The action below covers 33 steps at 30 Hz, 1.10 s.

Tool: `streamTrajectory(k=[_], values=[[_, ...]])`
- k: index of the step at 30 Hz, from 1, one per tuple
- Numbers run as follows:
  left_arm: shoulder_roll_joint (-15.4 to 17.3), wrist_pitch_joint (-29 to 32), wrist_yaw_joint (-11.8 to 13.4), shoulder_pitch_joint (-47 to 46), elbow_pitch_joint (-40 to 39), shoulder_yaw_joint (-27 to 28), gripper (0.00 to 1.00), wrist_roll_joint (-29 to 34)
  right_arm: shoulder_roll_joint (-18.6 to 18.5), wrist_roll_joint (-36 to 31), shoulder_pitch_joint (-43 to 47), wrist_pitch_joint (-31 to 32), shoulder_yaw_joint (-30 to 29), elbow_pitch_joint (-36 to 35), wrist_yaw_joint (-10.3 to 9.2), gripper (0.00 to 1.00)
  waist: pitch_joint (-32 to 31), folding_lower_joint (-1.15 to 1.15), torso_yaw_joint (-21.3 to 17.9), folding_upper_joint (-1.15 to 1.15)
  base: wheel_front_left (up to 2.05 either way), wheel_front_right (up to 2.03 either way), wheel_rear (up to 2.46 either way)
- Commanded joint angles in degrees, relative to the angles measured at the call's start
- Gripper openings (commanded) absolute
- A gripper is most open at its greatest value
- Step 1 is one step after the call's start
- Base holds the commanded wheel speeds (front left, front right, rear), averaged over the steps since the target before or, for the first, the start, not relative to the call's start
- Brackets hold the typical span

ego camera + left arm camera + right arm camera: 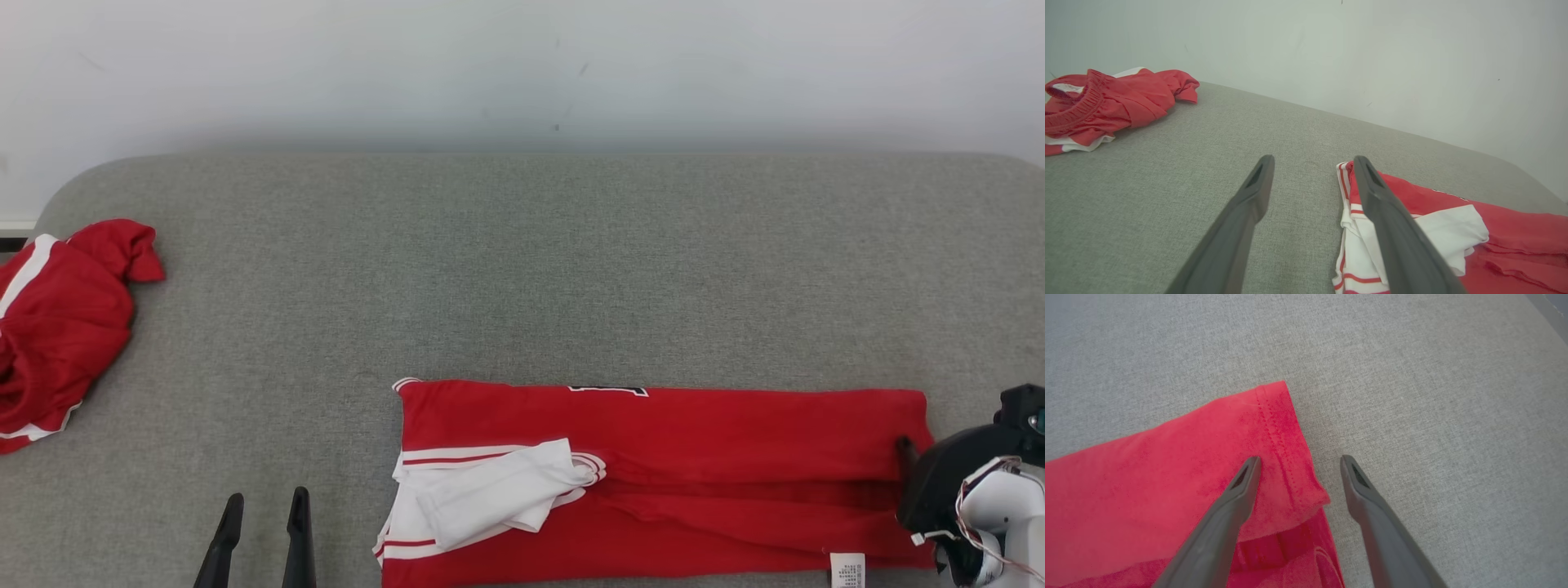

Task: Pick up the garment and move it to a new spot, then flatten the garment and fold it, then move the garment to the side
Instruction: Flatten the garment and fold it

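Next, my right gripper grips the garment by the raised fold of its stitched hem (921, 452), since the long red strip (725, 431) lies flat on the surface.
A red garment (694, 457) with white trim lies folded into a long strip on the grey surface near the front edge; its white sleeve (498, 494) lies folded over the left part. My left gripper (265, 502) stands open just left of it, holding nothing; in the left wrist view the left gripper (1312, 161) points past the garment's striped end (1349, 196). My right gripper (1298, 459) is open over the garment's hemmed right end (1286, 437), one finger above the cloth and one above bare surface. In the head view a right fingertip (904, 447) shows at that end.
A second red and white garment (57, 327) lies crumpled at the far left edge of the grey padded surface (522, 269); the left wrist view shows this crumpled garment (1106, 102) too. A pale wall stands behind.
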Motion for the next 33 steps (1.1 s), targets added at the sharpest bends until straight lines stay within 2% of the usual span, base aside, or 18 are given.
streamTrajectory(k=[1, 11, 21, 22, 23, 24, 29, 33], values=[[-0.01, -0.02, 0.01, 0.74, -0.14, 0.23, 1.0, -0.13, 0.04, 0.39, 0.59, -0.11, 0.06, -0.16, -0.14, 1.0, 0.01, 0.0, -0.21, 0.0, 0.0, 0.0, 0.0], [-0.01, -0.02, -1.0, -1.62, 0.71, 0.75, 1.0, 0.63, -1.01, 2.63, 1.04, -3.74, 2.98, 3.31, -0.14, 1.0, 1.65, 0.0, -0.41, 0.0, 0.0, 0.0, 0.0], [-0.01, -0.02, -1.43, -3.97, 2.26, 1.32, 1.0, 0.52, 0.05, 2.3, 1.19, -1.07, 3.32, 10.07, -0.13, 0.98, 3.17, 0.0, 0.7, 0.0, 0.0, 0.0, 0.0], [-0.01, -0.02, -1.48, -4.04, 2.32, 1.38, 1.0, 0.49, 0.25, 2.56, 1.23, -0.72, 3.55, 10.49, -0.02, 0.5, 3.22, 0.0, 0.72, 0.0, 0.0, 0.0, 0.0], [-0.01, -0.02, -1.51, -4.07, 2.37, 1.41, 1.0, 0.43, 0.42, 2.86, 1.31, -0.4, 3.86, 10.88, 0.0, 0.2, 3.27, 0.0, 0.73, 0.0, 0.0, 0.0, 0.0], [-0.01, -0.02, -1.53, -4.09, 2.43, 1.43, 1.0, 0.34, 0.59, 3.01, 1.43, -0.3, 4.29, 11.1, 0.0, 0.0, 3.31, 0.0, 0.73, 0.0, 0.0, 0.0, 0.0], [-0.02, -0.02, -1.52, -4.19, 2.3, 1.09, 1.0, 0.03, 0.4, 4.07, 1.44, -2.46, 4.91, 10.81, -0.01, 0.0, 3.48, 0.0, 0.52, 0.0, 0.0, 0.0, 0.0], [0.0, -0.02, -1.55, -4.16, 2.28, 1.06, 1.0, -0.03, -1.39, 3.5, -0.38, -5.33, 2.74, 8.8, -0.17, 0.0, 3.46, 0.0, 0.12, 0.0, 0.0, 0.0, 0.0]])
